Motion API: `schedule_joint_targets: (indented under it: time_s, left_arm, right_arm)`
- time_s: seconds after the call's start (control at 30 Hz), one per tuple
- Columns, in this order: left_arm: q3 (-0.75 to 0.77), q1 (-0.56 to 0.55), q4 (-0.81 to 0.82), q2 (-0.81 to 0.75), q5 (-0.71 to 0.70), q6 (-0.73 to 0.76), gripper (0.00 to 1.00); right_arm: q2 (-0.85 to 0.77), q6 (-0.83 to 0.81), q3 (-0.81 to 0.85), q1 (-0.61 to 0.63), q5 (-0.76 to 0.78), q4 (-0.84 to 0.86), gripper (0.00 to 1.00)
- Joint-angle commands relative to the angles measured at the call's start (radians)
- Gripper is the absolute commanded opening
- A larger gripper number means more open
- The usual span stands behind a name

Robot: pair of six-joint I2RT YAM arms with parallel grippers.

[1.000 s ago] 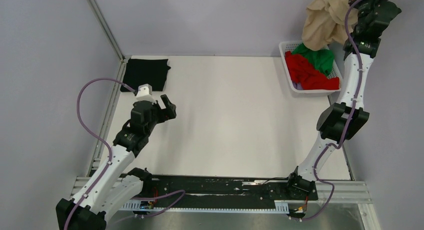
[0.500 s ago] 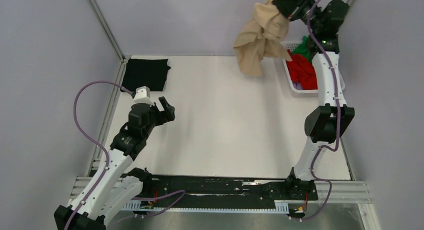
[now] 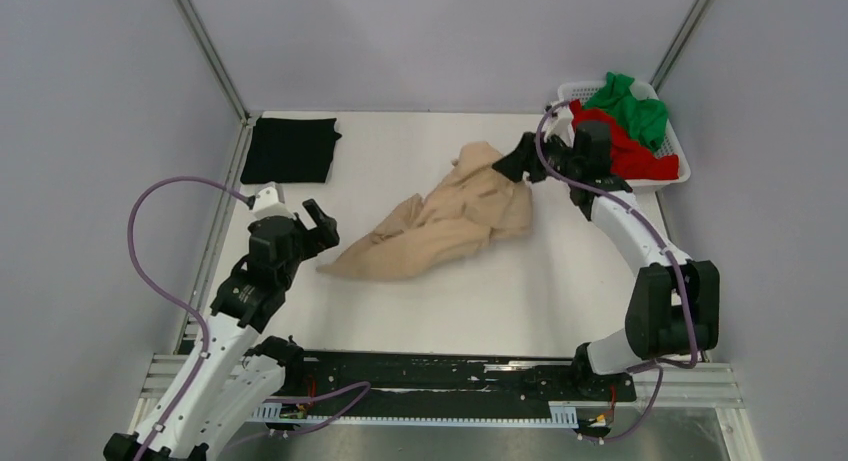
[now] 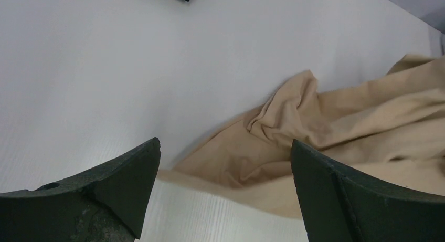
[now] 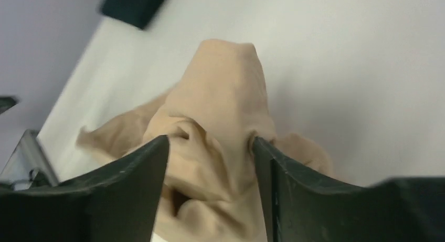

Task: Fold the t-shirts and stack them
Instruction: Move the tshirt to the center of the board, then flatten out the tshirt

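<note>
The beige t-shirt (image 3: 450,221) will be grabbed by its near tip (image 3: 331,268) next, with my left gripper. The rest of it is then free to spread flat for folding.
The beige t-shirt (image 3: 450,221) lies crumpled across the middle of the table, stretched from back right to front left. My right gripper (image 3: 514,159) hangs over its far right end, jaws apart, with a bunched fold of the beige cloth (image 5: 220,105) standing loose between the fingers (image 5: 131,179). At the shirt's near left tip is my left gripper (image 3: 322,226), wide open and holding nothing; the beige shirt (image 4: 341,126) lies just ahead of it. A folded black t-shirt (image 3: 291,149) lies flat at the back left corner. Red (image 3: 628,159) and green (image 3: 640,113) t-shirts are heaped in the basket.
The white slatted basket (image 3: 572,89) stands at the back right corner, just behind my right arm. Grey walls close in the table at the back and both sides. A metal rail (image 3: 215,231) runs along the left edge beside my left arm.
My right arm swung down and left from high over the basket, carrying the beige shirt onto the table, and its jaws have spread. The left gripper shifted slightly sideways.
</note>
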Motion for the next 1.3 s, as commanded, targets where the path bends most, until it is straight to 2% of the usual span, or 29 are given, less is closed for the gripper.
schedule_joint_targets:
  time_s: [0.0, 0.07, 0.1, 0.13, 0.3, 0.43, 0.5, 0.73, 0.93, 1.07, 1.27]
  left_arm:
    - [0.039, 0.002, -0.008, 0.038, -0.064, -0.053, 1.00]
    - [0.046, 0.002, -0.009, 0.078, -0.062, -0.065, 1.00]
    - [0.049, 0.003, -0.011, 0.096, -0.060, -0.073, 1.00]
    - [0.061, 0.002, -0.025, 0.137, -0.059, -0.079, 1.00]
    - [0.129, 0.002, -0.144, 0.302, -0.048, -0.152, 1.00]
    - [0.105, 0.002, -0.204, 0.339, 0.029, -0.195, 1.00]
    - [0.070, 0.002, -0.217, 0.332, 0.082, -0.205, 1.00]
    - [-0.070, 0.002, -0.215, 0.293, 0.114, -0.251, 1.00]
    - [-0.131, 0.002, -0.140, 0.311, 0.093, -0.354, 0.96]
    - [-0.158, 0.002, -0.112, 0.299, 0.159, -0.413, 0.88]
    - [-0.243, 0.002, -0.150, 0.169, 0.306, -0.510, 0.80]
  right_arm:
    - [-0.138, -0.088, -0.258, -0.023, 0.500, -0.090, 0.71]
    - [-0.187, -0.016, -0.300, -0.032, 0.675, -0.170, 0.86]
    - [-0.215, 0.019, -0.320, -0.034, 0.724, -0.191, 0.97]
    - [-0.243, 0.049, -0.340, -0.035, 0.752, -0.202, 1.00]
    - [-0.407, 0.222, -0.435, -0.035, 0.779, -0.202, 1.00]
    - [-0.492, 0.271, -0.467, -0.023, 0.625, -0.207, 1.00]
    - [-0.517, 0.267, -0.482, 0.018, 0.622, -0.235, 1.00]
    - [-0.568, 0.345, -0.581, 0.258, 0.875, -0.311, 1.00]
    - [-0.584, 0.322, -0.673, 0.475, 1.022, -0.255, 1.00]
    - [-0.587, 0.365, -0.704, 0.540, 1.118, -0.263, 1.00]
    - [-0.581, 0.413, -0.717, 0.600, 1.230, -0.275, 1.00]
